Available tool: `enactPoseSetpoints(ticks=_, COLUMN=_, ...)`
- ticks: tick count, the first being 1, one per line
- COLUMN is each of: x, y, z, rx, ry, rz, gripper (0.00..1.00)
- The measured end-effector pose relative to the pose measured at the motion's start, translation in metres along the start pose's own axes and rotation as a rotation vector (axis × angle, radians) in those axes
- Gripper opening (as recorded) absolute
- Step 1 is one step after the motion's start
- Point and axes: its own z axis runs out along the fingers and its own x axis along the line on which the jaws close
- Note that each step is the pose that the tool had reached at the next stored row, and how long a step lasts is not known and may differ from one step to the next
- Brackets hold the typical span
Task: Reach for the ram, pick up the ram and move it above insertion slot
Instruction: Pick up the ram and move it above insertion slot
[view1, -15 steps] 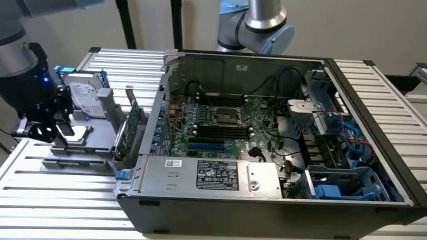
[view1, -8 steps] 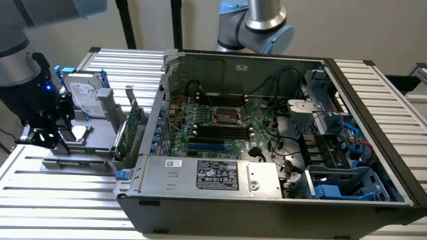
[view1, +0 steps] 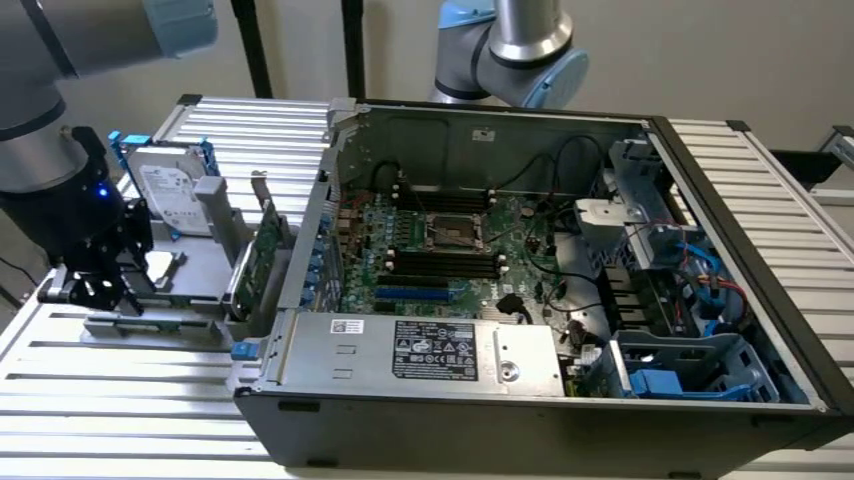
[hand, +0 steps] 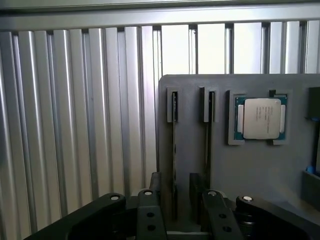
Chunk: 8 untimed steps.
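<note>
Next, the gripper grips the middle of its upper edge (view1: 152, 323) to pick up the ram, since holder posts hold the ram's ends.
In the wrist view the ram (hand: 174, 150) stands on edge in a slot of the grey holder (hand: 250, 165), seen as a thin dark strip. A second stick (hand: 209, 145) stands in the slot beside it. My gripper (hand: 182, 202) hangs over the near end of these slots, open, with one black finger (hand: 150, 212) outside the ram and the other (hand: 216, 212) between the two sticks. The exterior view puts the gripper (view1: 107, 288) low over the holder (view1: 160, 305), at that view's left, outside the open computer case. Dark insertion slots (view1: 441, 262) lie on the motherboard.
A processor chip (hand: 261, 118) sits in the holder next to the sticks. A hard drive (view1: 167, 195) and a green card with a metal bracket (view1: 260, 250) stand in the holder. Ribbed aluminium table (hand: 75, 125) lies all around.
</note>
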Motion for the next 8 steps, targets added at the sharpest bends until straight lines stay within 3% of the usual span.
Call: enactPoseSetpoints(ticks=8, x=0.001, y=0.0002, z=0.0146, rx=0.0002, ry=-0.0001, rz=-0.003, gripper=0.36)
